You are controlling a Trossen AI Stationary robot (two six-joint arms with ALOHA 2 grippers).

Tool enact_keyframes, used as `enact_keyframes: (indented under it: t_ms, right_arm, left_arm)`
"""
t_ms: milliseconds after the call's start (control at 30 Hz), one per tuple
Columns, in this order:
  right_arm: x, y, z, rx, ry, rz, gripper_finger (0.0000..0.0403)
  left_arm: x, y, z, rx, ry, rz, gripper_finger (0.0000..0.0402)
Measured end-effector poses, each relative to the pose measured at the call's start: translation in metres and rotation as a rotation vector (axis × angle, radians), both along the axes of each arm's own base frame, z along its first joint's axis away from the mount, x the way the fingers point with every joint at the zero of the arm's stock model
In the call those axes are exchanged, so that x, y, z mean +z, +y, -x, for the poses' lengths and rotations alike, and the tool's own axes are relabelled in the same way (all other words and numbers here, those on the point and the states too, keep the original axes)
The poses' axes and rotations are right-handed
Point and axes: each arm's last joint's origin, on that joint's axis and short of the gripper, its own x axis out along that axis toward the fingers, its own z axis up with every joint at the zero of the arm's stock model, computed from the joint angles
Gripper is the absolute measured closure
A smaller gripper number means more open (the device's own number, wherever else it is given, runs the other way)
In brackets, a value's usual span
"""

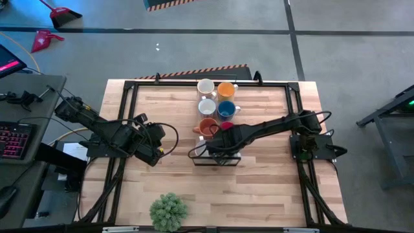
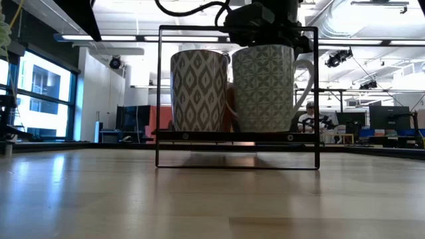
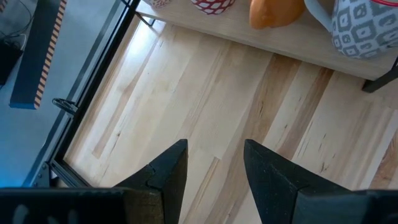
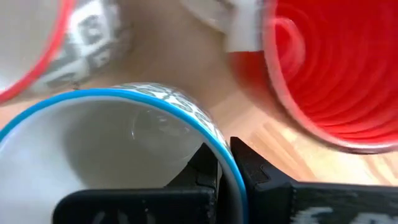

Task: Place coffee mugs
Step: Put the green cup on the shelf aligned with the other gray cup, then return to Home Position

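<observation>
The blue-rimmed mug is low inside the black rack; my right gripper should release.
A black wire rack [image 2: 238, 136] stands mid-table with a grey-patterned mug [image 2: 199, 89] on it. Beside that mug is a green-patterned mug with a blue rim [image 2: 262, 86], handle toward the right of the low view. My right gripper [image 4: 225, 152] is shut on its rim from above. Its base is level with the rack's shelf; whether it rests there I cannot tell. Several more coffee mugs [image 1: 217, 107] stand in two rows toward the far edge. My left gripper [image 3: 214, 155] hangs open over bare wood at the table's left [image 1: 157, 150]. My right gripper pinches the wall of the blue-rimmed mug at its rim [image 4: 210, 129], one finger [image 4: 202, 167] inside the mug and one [image 4: 252, 168] outside. The fingers point straight down from above. The mug hangs upright below them, inside the rack's frame.
A red-lined mug [image 4: 323, 74] and a red-rimmed patterned mug [image 4: 37, 43] sit close beside the held one. A green spiky plant ball [image 1: 169, 211] stands at the near edge. Black frame rails [image 1: 123, 129] run along the table's sides.
</observation>
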Motion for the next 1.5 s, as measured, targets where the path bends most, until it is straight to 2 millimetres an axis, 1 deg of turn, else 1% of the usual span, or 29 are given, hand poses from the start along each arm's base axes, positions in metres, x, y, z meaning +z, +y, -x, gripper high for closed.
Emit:
enact_keyframes:
  t_ms: [367,800,1067,1167,1300,1500]
  right_arm:
    - [0.000,-0.001,-0.003,0.011,-0.031,0.039,0.0399]
    - [0.000,-0.002,0.000,0.000,-0.006,0.053,0.0331]
    - [0.001,-0.001,0.001,0.004,0.008,0.036,0.0302]
    - [0.006,-0.002,0.003,0.006,0.030,0.040,0.0297]
    - [0.020,-0.002,0.004,0.006,0.040,0.063,0.0289]
    - [0.042,-0.002,-0.001,0.021,-0.039,0.061,0.0279]
  left_arm:
    - [0.000,0.000,0.000,-0.006,0.004,-0.003,0.0254]
    - [0.000,0.000,0.000,-0.006,0.004,-0.003,0.0254]
    - [0.000,0.000,0.000,-0.006,0.004,-0.003,0.0254]
    - [0.000,0.000,0.000,-0.006,0.004,-0.003,0.0254]
    - [0.000,0.000,0.000,-0.006,0.004,-0.003,0.0254]
    - [0.000,0.000,0.000,-0.006,0.004,-0.003,0.0254]
